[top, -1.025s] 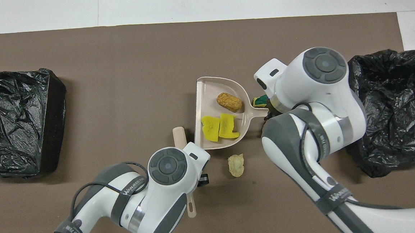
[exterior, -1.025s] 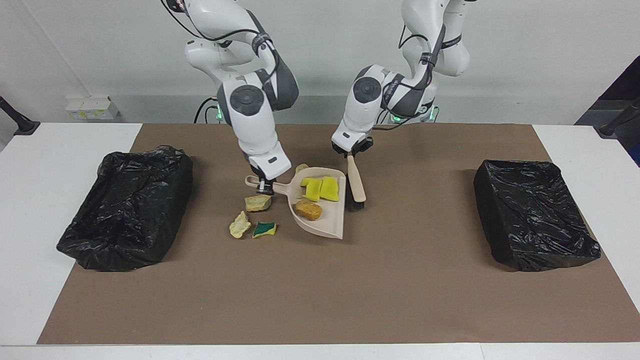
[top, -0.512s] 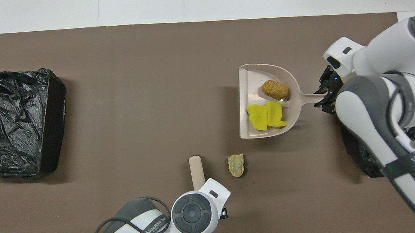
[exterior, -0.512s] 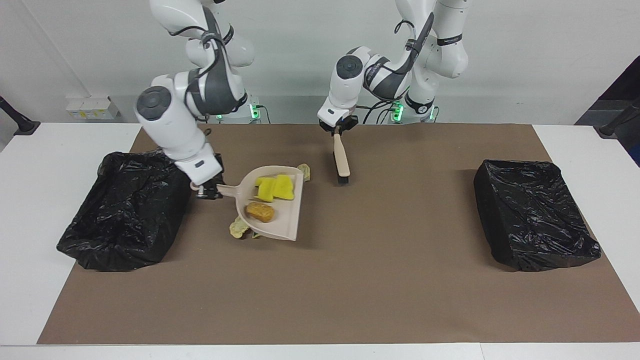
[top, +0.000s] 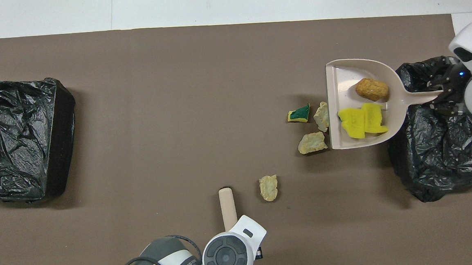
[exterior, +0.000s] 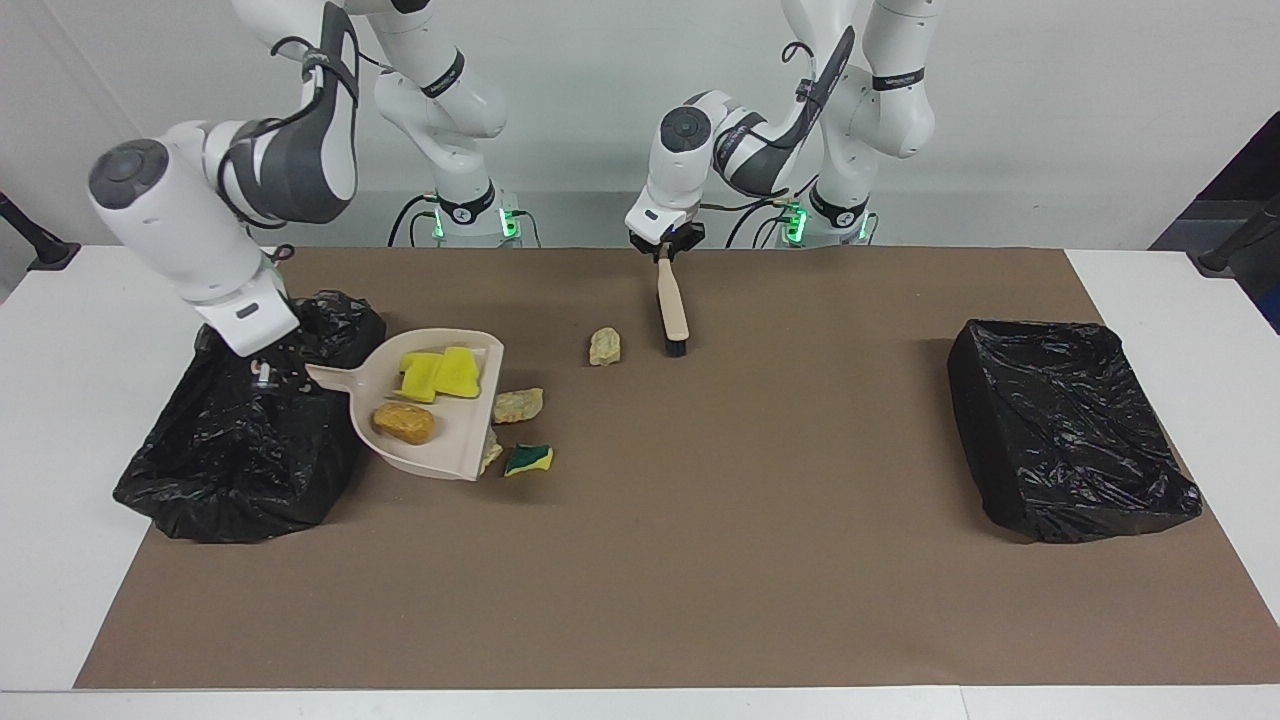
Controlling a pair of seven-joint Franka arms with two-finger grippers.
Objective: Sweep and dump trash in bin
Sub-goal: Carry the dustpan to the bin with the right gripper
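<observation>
The brush handle [top: 227, 207] rests low on the brown mat, its shadow tight beside it, so it is time for my left gripper to let go.
My right gripper [exterior: 265, 372] is shut on the handle of the beige dustpan [exterior: 452, 432], held up at the edge of the black-lined bin [exterior: 230, 480] at the right arm's end. In the pan [top: 345, 76] lie two yellow sponges [top: 361, 120] and an orange-brown chunk [top: 372, 89] of trash. On the mat beside it are two pale beige chunks [top: 312, 142] [top: 322, 116] and a yellow-and-green sponge [top: 299, 114]. Another beige chunk [exterior: 604, 346] lies near the brush [exterior: 673, 310], which rests on the mat in my shut left gripper [exterior: 663, 252].
A second black-lined bin [exterior: 1070, 440] stands at the left arm's end of the brown mat [exterior: 700, 560]. White table shows around the mat. In the overhead view the bin at the right arm's end [top: 434, 165] sits partly under the right arm.
The right arm has lifted the loaded dustpan and carried it to the bin at its end. The left arm has drawn the brush back toward the robots.
</observation>
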